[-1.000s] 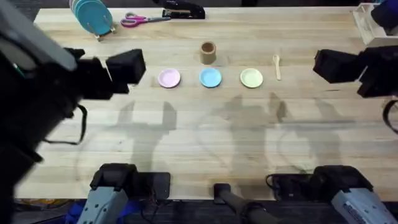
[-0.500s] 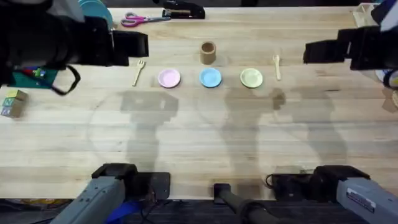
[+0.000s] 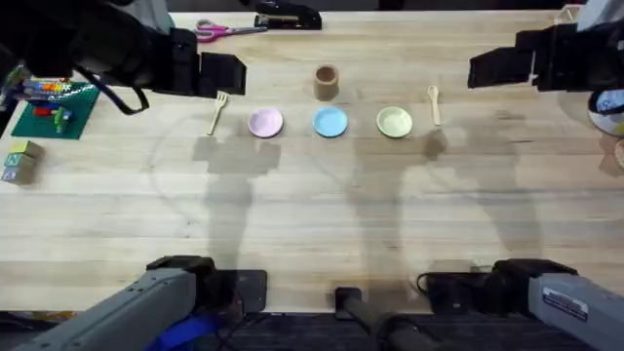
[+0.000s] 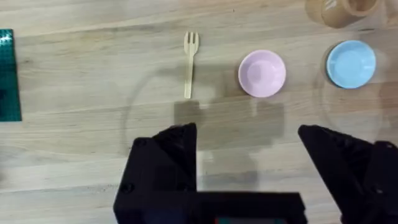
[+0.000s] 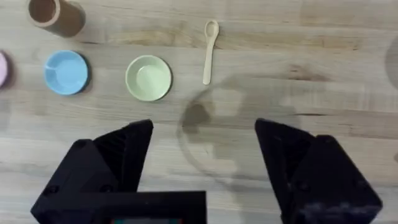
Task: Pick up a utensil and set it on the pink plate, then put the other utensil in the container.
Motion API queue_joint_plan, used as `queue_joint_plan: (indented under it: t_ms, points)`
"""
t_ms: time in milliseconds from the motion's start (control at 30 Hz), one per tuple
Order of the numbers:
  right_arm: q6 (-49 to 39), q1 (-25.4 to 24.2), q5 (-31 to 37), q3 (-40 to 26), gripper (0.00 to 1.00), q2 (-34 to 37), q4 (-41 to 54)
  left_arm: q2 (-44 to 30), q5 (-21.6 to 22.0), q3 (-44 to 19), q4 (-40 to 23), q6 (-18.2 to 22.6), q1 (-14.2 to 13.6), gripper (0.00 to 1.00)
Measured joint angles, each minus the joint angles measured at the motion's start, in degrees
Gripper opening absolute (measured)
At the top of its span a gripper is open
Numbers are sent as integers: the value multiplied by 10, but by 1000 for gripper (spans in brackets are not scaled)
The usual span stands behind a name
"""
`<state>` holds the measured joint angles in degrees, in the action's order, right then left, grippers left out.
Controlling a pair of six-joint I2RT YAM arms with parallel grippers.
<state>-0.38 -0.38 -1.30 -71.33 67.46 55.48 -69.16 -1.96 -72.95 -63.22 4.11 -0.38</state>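
Observation:
The wooden fork should go on the pink plate [image 3: 265, 122], so my left gripper will next grab the fork by its slim handle [image 3: 214, 119].
The wooden fork [image 3: 217, 112] [image 4: 190, 62] lies flat on the table just left of the pink plate [image 3: 265, 122] [image 4: 262, 73]. My left gripper [image 3: 222, 74] [image 4: 249, 155] hovers open above the table by the fork and holds nothing. The wooden spoon [image 3: 434, 104] [image 5: 209, 52] lies right of the yellow-green plate [image 3: 394, 122] [image 5: 148, 77]. My right gripper [image 3: 495, 68] [image 5: 205, 155] hangs open and empty, high and to the right of the spoon. The brown cup [image 3: 326, 82] [image 5: 56, 15] stands upright behind the blue plate [image 3: 330, 121] [image 4: 351, 63].
Pink-handled scissors [image 3: 219, 29] and a black stapler [image 3: 288, 16] lie at the far edge. A green brick baseplate [image 3: 58, 109] and small blocks [image 3: 19, 161] sit at the left. Bare wood stretches across the near half of the table.
Both arms have swung farther from the bases and inward, so the fork and the items at the left now show. Fork, spoon, plates and cup have not moved.

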Motion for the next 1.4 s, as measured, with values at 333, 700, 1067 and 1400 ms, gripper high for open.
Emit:
queue_joint_plan:
  t_ms: [333,700,1067,1400]
  points:
    - [0,0,0,0,998,0,0,-18,0,0,22,20,0,993]
    - [0,0,0,0,998,0,0,-50,-23,-5,56,108,52,992]
    - [0,0,0,0,998,0,0,-209,-46,-85,38,144,76,993]
    - [0,0,0,-1,998,0,0,-334,-42,-112,43,146,77,994]
